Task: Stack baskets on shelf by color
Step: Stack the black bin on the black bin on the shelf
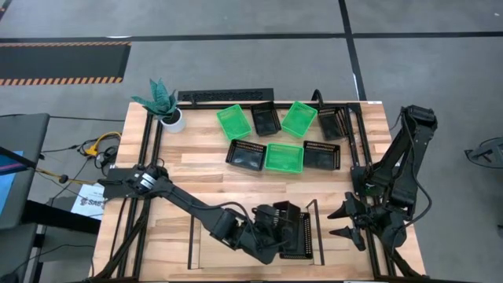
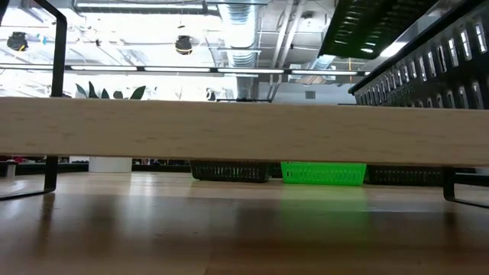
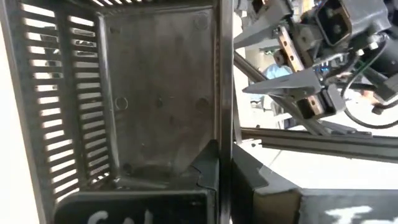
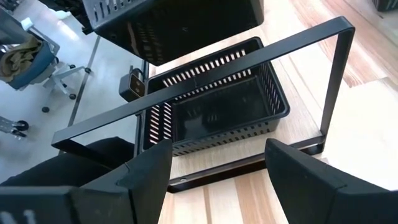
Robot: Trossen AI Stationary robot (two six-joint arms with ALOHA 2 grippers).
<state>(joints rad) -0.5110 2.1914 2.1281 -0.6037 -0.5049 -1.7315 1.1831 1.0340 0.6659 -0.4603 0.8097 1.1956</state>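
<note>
The held black basket (image 1: 287, 214) is over the lower basket (image 1: 297, 245), tilted and still above its rim on the shelf, so my left gripper needs to open now to let it drop in.
My left gripper (image 1: 275, 218) reaches over the shelf (image 1: 204, 244) at the table's near edge and is shut on a black basket (image 1: 288, 212). That basket hangs above another black basket (image 4: 217, 112), which rests on its bottom at the shelf's right end. My right gripper (image 4: 214, 177) waits open just right of the shelf's wire frame end (image 4: 336, 81), touching nothing. At the far side, three green baskets (image 1: 284, 157) and several black ones (image 1: 246, 155) stand on the table. My left gripper holds the black basket by one side wall (image 3: 224, 124). One finger (image 3: 124, 205) is inside the basket and the other (image 3: 267, 196) is outside. The basket (image 4: 168, 18) is lifted clear, above the basket that rests on the shelf.
A white pot with a green plant (image 1: 165, 110) stands at the far left corner, beside a long black bar (image 1: 224, 96) on the far edge. In the low view the shelf board (image 2: 244, 130) spans the picture. Bare wood lies between the shelf and the baskets.
</note>
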